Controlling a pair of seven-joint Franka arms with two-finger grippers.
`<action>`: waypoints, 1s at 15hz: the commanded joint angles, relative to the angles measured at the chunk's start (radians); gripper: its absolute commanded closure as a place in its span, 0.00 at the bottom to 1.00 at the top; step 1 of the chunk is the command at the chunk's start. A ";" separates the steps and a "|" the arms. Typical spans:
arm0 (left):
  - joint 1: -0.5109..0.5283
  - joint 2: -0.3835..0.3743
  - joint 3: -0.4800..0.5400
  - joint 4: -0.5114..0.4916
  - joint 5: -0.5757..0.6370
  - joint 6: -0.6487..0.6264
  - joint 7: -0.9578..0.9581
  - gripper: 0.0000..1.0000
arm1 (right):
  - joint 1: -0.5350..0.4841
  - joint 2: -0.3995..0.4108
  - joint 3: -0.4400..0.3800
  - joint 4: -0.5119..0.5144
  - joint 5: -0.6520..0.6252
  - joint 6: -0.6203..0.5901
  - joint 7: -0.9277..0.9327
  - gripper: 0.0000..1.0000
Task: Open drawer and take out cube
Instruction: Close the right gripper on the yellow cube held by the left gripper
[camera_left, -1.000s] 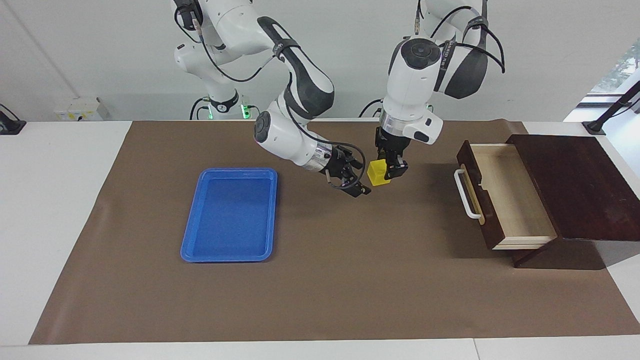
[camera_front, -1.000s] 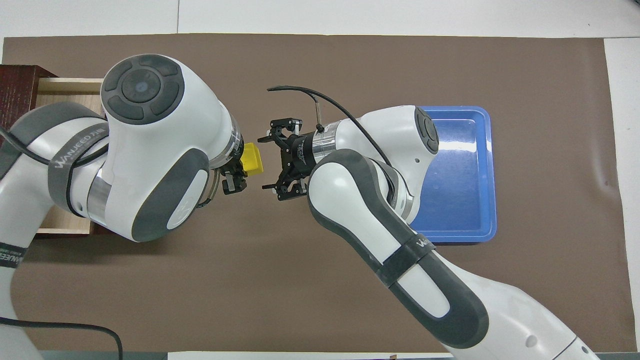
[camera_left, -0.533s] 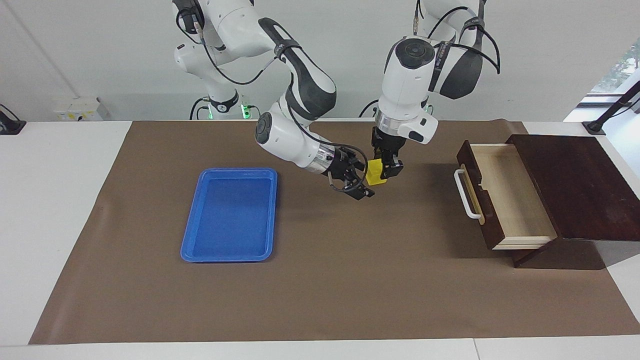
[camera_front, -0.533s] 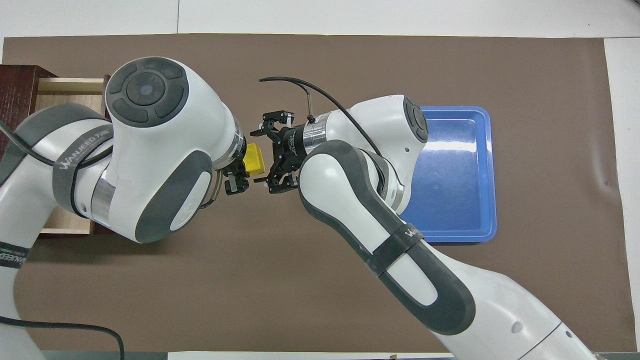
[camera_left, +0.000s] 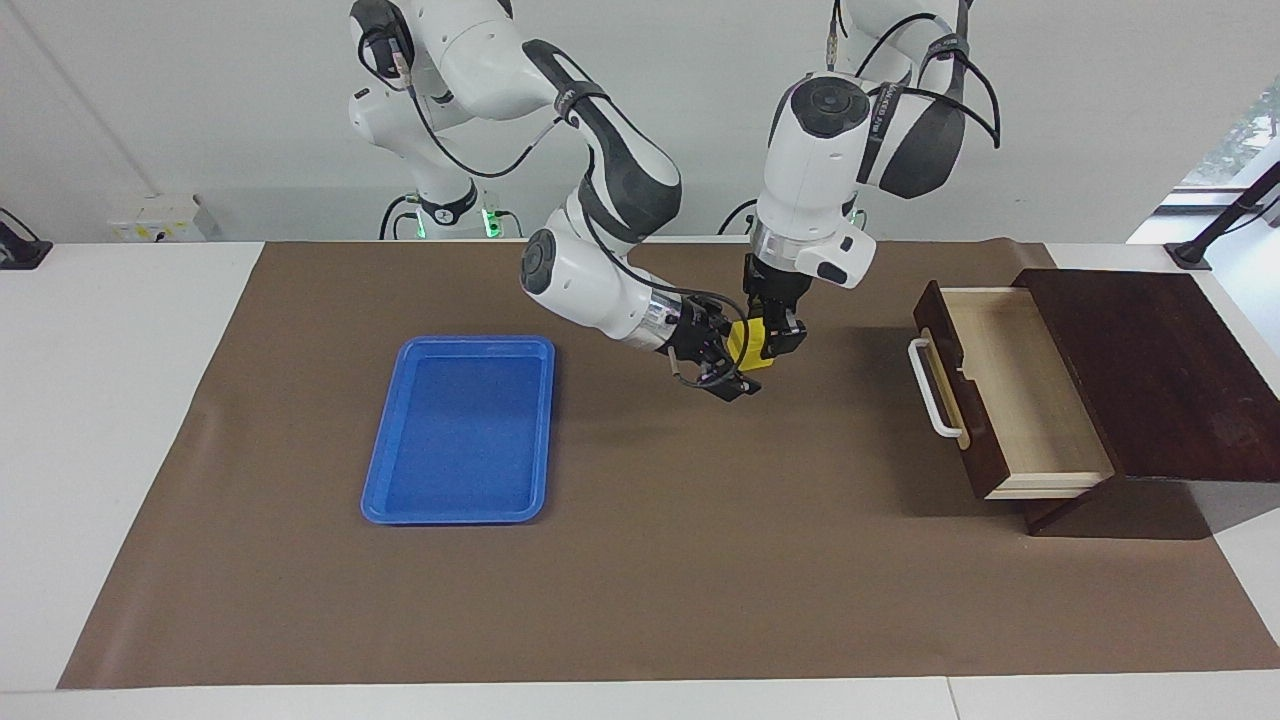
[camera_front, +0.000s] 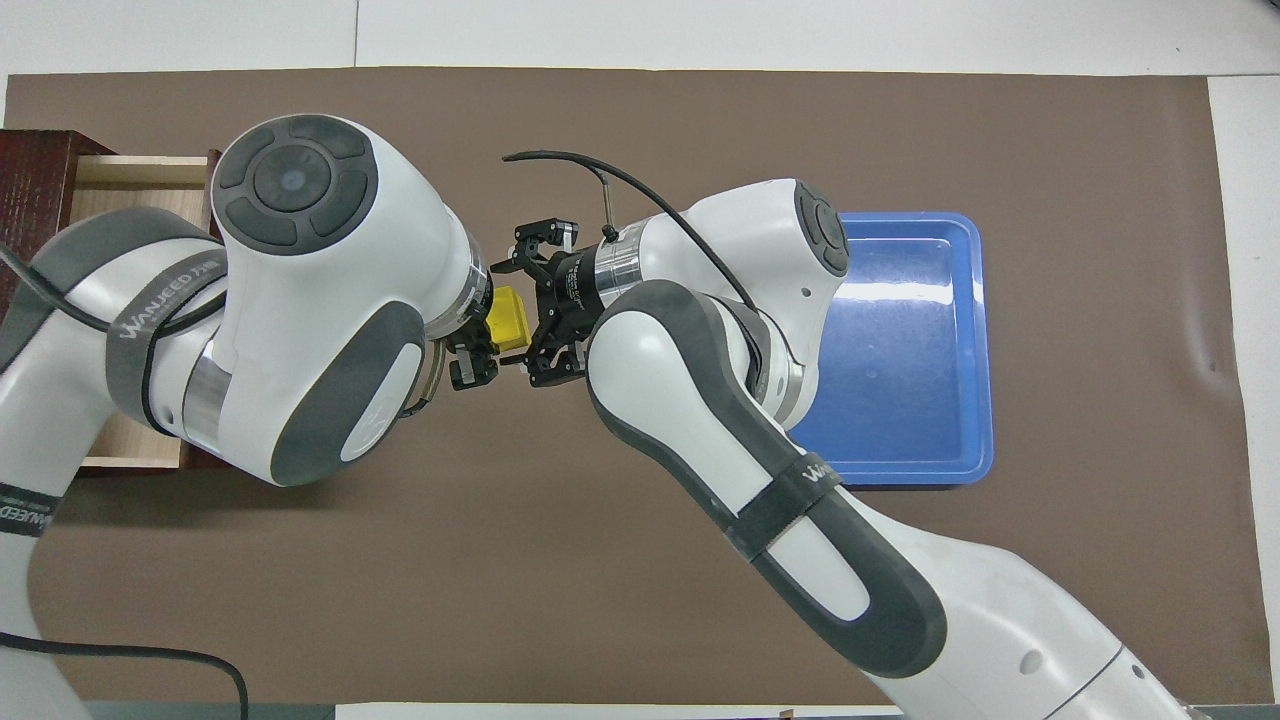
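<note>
To take the cube over to the blue tray, my right gripper will next grab the cube's exposed sides.
The yellow cube is held in the air over the brown mat, between the blue tray and the drawer. My left gripper points down and is shut on it. My right gripper lies sideways, open, with one finger on either side of the cube and a gap to it. In the overhead view the cube shows between the left gripper and the right gripper. The drawer is pulled out of its dark box, its pale inside bare, with its white handle facing the mat.
A blue tray lies empty on the mat toward the right arm's end, and shows in the overhead view. The dark wooden box stands at the left arm's end. The left arm hides most of the drawer from above.
My right gripper has moved in toward the cube until its open fingers flank it. My left gripper shifted slightly toward the right arm with the cube and then held still.
</note>
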 joint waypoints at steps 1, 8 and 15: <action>-0.015 -0.020 0.015 -0.030 -0.016 0.022 0.003 1.00 | -0.001 0.018 -0.001 0.028 -0.023 -0.013 0.026 0.10; -0.015 -0.020 0.015 -0.028 -0.016 0.025 0.003 1.00 | -0.013 0.018 0.000 0.032 -0.010 -0.019 0.039 1.00; -0.011 -0.015 0.015 -0.013 -0.015 0.020 0.006 0.00 | -0.033 0.016 -0.004 0.032 -0.013 -0.017 0.034 1.00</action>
